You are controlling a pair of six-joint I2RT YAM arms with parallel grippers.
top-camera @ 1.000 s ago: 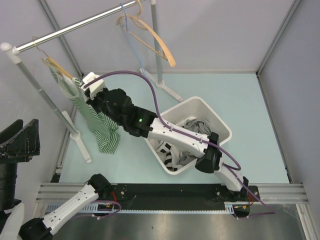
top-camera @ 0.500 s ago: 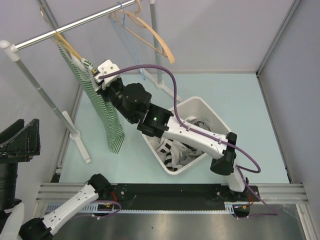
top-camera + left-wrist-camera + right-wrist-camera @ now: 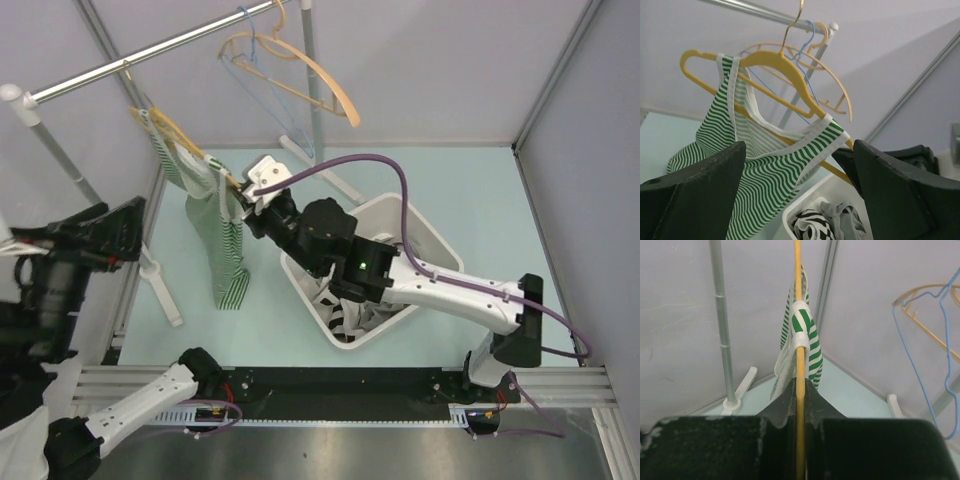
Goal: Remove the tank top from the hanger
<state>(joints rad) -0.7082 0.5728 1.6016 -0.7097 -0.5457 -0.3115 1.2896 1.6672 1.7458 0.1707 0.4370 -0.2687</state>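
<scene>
I need to reach the yellow hanger's curved bar (image 3: 158, 115) (image 3: 778, 59) with my left gripper and grab it beside the hook, so the tank top's straps stay free to remove.
The green-and-white striped tank top (image 3: 215, 245) hangs on a yellow hanger (image 3: 170, 128) lifted off the metal rail (image 3: 150, 52). My right gripper (image 3: 243, 203) is shut on the hanger's right arm end, just below the tank top's strap. The right wrist view shows its jaws (image 3: 799, 382) pinching the yellow hanger bar (image 3: 798, 300) under the strap (image 3: 804, 332). My left gripper (image 3: 105, 235) is raised at the left, open and empty. It (image 3: 799, 145) faces the tank top (image 3: 765, 170) and hanger (image 3: 775, 60) from a distance.
A white bin (image 3: 430, 232) with several crumpled clothes sits under my right arm; it also shows in the left wrist view (image 3: 805, 207). An empty wooden hanger (image 3: 320, 75) and a blue wire hanger (image 3: 270, 95) hang farther along the rail. The rack post and foot (image 3: 160, 290) stand beside the tank top.
My right gripper has moved right and nearer with the hanger end, swinging hanger and tank top toward the bin. My left arm has moved further into view at the left.
</scene>
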